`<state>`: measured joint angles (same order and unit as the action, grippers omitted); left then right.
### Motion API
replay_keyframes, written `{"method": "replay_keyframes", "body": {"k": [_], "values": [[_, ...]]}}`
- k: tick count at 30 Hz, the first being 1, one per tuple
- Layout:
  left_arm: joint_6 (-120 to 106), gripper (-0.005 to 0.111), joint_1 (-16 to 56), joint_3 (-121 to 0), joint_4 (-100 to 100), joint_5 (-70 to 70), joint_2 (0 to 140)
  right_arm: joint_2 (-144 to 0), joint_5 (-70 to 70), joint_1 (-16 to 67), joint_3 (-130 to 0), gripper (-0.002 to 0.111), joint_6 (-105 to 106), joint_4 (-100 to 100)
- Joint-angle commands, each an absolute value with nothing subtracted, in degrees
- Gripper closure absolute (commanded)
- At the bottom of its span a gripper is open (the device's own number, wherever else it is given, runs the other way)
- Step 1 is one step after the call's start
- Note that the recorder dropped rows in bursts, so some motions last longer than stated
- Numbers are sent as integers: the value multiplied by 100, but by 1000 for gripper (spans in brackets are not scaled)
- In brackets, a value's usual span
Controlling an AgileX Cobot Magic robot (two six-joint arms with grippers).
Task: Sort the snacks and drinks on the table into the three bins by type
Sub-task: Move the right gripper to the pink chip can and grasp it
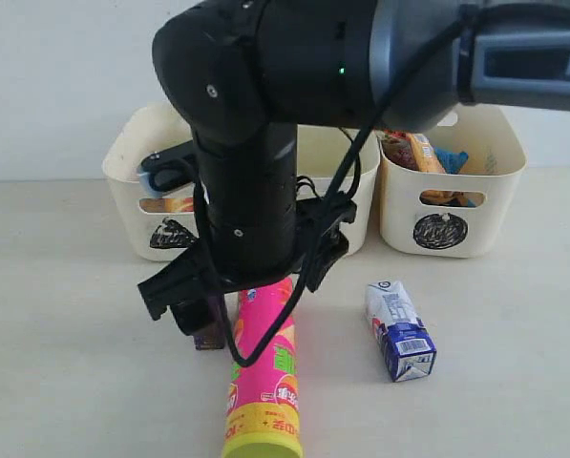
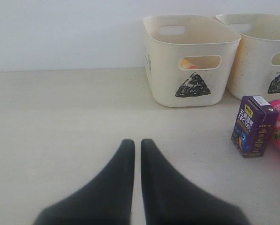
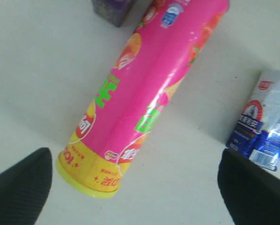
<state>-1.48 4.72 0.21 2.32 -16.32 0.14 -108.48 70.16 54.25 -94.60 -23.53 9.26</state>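
Next, my right gripper grabs the pink chip tube by its green-lettered middle (image 1: 269, 363) (image 3: 127, 105), to sort snacks into the triangle bin.
The pink chip tube (image 1: 265, 367) (image 3: 149, 89) lies on the table (image 1: 65, 363), its yellow-green lid toward the front. My right gripper (image 1: 246, 272) (image 3: 137, 187) hangs over it, open wide, with one fingertip (image 3: 22, 183) beside the lid and the other by the white and blue carton (image 1: 399, 329) (image 3: 266, 126). The dark purple carton (image 2: 253, 125) (image 1: 208, 334) stands beside the tube, mostly hidden by the gripper in the exterior view. My left gripper (image 2: 137, 143) is shut on nothing, over bare table, left of the triangle bin (image 2: 186, 51) (image 1: 132, 172).
The circle bin (image 1: 452, 191) at the right holds an orange bag (image 1: 413, 153) and a blue bag (image 1: 449, 160). Something orange shows through the triangle bin's handle slot (image 2: 191, 63). The middle bin (image 2: 261, 51) is largely hidden behind the right arm in the exterior view.
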Motion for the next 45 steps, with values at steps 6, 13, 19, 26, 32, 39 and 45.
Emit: {"method": "replay_keyframes", "body": {"k": [6, 13, 19, 26, 32, 39, 45], "values": [[-95, 103, 461, 0, 230, -1594, 0, -11140, 6996, 5288, -9428, 21, -2759, 1126], [-95, 103, 461, 0, 230, -1594, 0, -11750, 6943, 5092, -9428, 21, -2568, 900], [-95, 103, 461, 0, 230, -1594, 0, -12066, 6329, 4953, -9392, 21, -2196, 460], [-95, 103, 461, 0, 230, -1594, 0, -12344, 6130, 4852, -9244, 26, -2169, 373], [-95, 103, 461, 0, 230, -1594, 0, -12397, 6130, 4852, -9244, 70, -2171, 373], [-95, 103, 461, 0, 230, -1594, 0, -12304, 6421, 4852, -9244, 107, -2469, 458], [-95, 103, 461, 0, 230, -1594, 0, -11865, 6554, 4852, -9244, 107, -2834, 1061]]}}
